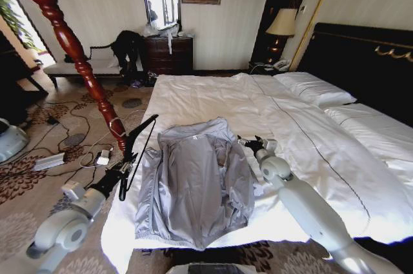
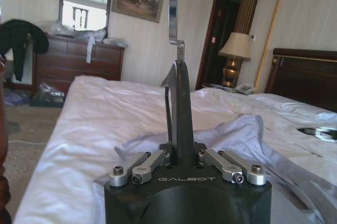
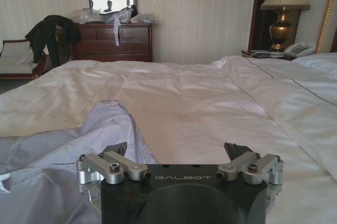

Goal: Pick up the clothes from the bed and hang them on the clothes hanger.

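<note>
Next, my right gripper grips the jacket by the collar's raised corner (image 1: 222, 123), because the body of the jacket (image 1: 195, 190) lies spread flat on the bed.
The silvery-grey clothes (image 1: 197, 184) lie spread flat, collar toward the dresser wall, on the near part of the bed (image 1: 213, 97). My left gripper (image 1: 124, 166) hovers off the bed's left edge beside the clothes' sleeve, shut on the thin black clothes hanger (image 1: 143, 131). In the left wrist view the gripper (image 2: 179, 103) clamps the clothes hanger (image 2: 168, 109), whose wire hook (image 2: 174, 13) rises above it. My right gripper (image 1: 255, 145) stands open low over the sheet by the clothes' right shoulder. The right wrist view shows that gripper (image 3: 174, 153) with nothing between its fingers and the clothes (image 3: 79, 145) just beside it.
A reddish wooden pole stand (image 1: 77, 55) leans up at the left, close to my left arm. Cables and boxes (image 1: 71, 148) litter the patterned carpet. Pillows (image 1: 316, 87) and the black headboard (image 1: 361, 55) lie far right. A dresser (image 1: 169, 53) and lamp (image 1: 282, 26) stand against the back wall.
</note>
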Robot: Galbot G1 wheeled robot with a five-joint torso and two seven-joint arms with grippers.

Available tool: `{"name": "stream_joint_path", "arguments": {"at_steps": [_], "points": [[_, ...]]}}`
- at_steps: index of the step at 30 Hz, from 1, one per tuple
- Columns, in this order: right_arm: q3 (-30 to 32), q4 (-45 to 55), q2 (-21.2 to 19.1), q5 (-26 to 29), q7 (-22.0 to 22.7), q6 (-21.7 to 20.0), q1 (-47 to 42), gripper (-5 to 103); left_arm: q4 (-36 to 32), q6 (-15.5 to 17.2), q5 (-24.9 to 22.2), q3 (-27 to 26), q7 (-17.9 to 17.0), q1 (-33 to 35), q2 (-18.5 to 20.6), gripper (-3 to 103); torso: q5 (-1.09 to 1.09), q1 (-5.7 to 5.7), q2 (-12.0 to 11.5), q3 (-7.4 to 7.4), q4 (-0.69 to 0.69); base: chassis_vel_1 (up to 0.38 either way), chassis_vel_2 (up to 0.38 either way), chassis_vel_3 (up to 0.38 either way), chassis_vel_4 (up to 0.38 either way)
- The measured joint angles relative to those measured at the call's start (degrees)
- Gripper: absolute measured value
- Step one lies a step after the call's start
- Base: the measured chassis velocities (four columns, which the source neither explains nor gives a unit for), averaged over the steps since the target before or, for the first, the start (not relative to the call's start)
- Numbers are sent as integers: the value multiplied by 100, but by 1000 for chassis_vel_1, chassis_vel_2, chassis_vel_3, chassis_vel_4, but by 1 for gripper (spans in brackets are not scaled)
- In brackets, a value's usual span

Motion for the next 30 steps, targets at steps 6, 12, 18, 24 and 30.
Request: {"name": "stream_joint_path", "arguments": {"at_steps": [6, 12, 18, 24, 30], "points": [[-426, -962, 356, -63, -114, 300, 671, 100, 141, -48, 195, 636, 55, -72, 90, 16, 0, 0, 0, 0, -6, 0, 0, 0, 0], [-787, -1573, 732, -66, -327, 538, 1061, 100, 293, -70, 186, 1019, 173, -210, 222, 16, -1, -1, 0, 0, -4, 0, 0, 0, 0], [-1088, -2209, 1160, -60, -447, 627, 1475, 100, 407, -76, 72, 1161, 282, -295, 504, 16, -1, -1, 0, 0, -1, 0, 0, 0, 0], [-1095, -2730, 1400, 37, -456, 668, 1628, 100, 515, -159, -357, 1107, 567, -263, 973, 16, -1, -1, 0, 0, -5, 0, 0, 0, 0], [-1020, -2990, 1534, -128, -360, 793, 1728, 94, 737, -298, -696, 1001, 1013, -431, 1320, 16, -1, -1, 0, 0, -5, 0, 0, 0, 0]]}}
